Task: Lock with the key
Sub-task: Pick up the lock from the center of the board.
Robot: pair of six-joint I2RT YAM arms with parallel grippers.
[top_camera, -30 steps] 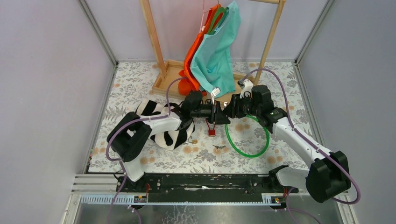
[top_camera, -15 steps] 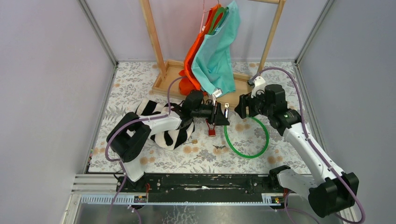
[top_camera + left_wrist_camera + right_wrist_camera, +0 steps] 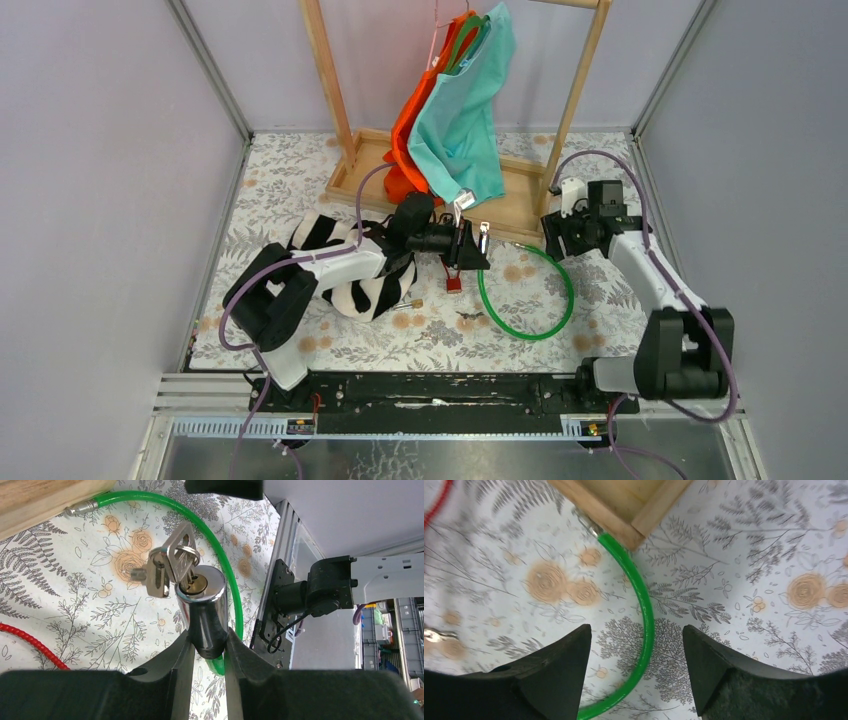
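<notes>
My right gripper should next grab the green cable just behind its metal end. That end then stays free to go into the lock.
My left gripper is shut on a chrome and black lock cylinder and holds it above the table. A silver key sits in the keyhole, with more keys hanging on its ring. The lock's green cable loops on the floral tabletop. Its metal end lies free by the wooden rack base. My right gripper is open and empty, well to the right of the lock. In the right wrist view it hovers over the cable, near the cable's metal tip.
A wooden clothes rack stands at the back with teal and orange garments hanging. A black-and-white striped cloth lies under my left arm. A red cord and tag and small metal bits lie nearby.
My right gripper has let go at the key and drawn back to the right, toward the rack's corner. My left gripper still holds the lock in the same place.
</notes>
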